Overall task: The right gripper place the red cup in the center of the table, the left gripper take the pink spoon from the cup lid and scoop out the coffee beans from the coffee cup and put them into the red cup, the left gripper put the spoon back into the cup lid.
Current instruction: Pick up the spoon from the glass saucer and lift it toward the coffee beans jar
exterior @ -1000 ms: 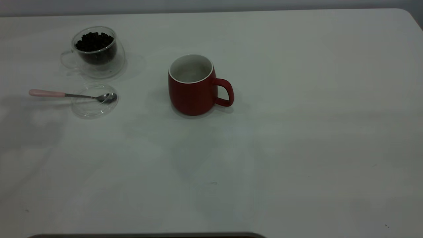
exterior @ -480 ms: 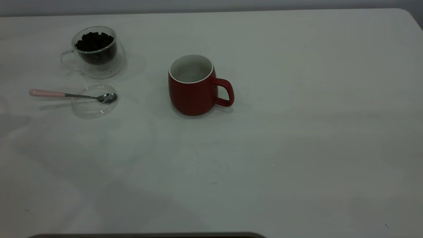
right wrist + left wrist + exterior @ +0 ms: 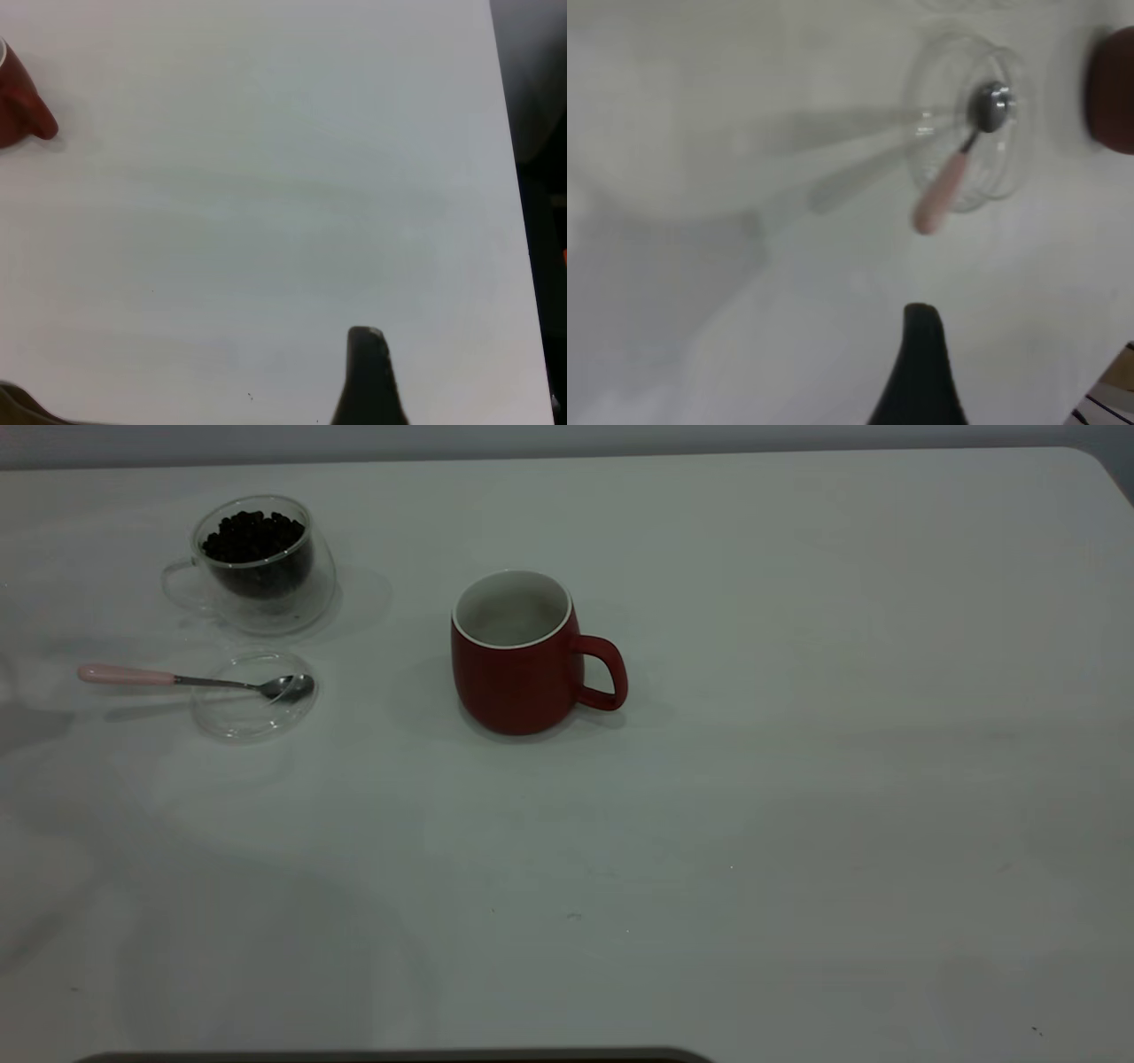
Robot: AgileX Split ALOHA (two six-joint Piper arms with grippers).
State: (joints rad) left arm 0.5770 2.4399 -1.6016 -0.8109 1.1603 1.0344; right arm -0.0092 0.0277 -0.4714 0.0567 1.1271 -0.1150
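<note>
My left gripper will next grab the spoon by its pink handle (image 3: pixel 126 675), so that it can scoop coffee beans into the red cup (image 3: pixel 523 657).
The red cup (image 3: pixel 523 657) stands upright and empty near the middle of the table (image 3: pixel 797 779), handle to the right. The coffee cup (image 3: pixel 257 567) holding the coffee beans (image 3: pixel 252 536) stands at the back left. In front of it lies the cup lid (image 3: pixel 252 700). The pink spoon (image 3: pixel 195 680) rests with its bowl on the lid and its handle pointing left. In the left wrist view the spoon (image 3: pixel 943 186) and lid (image 3: pixel 966 124) lie ahead of my left gripper (image 3: pixel 921 354), well apart from it. My right gripper (image 3: pixel 368 372) hovers over bare table, far from the red cup (image 3: pixel 18 106).
Neither arm shows in the exterior view. The table's right edge (image 3: pixel 507 159) runs close to my right gripper, with dark floor beyond. A dark strip (image 3: pixel 390 1056) lies along the front edge.
No object has moved. The arm shadows on the left and front of the table have shifted toward the front left.
</note>
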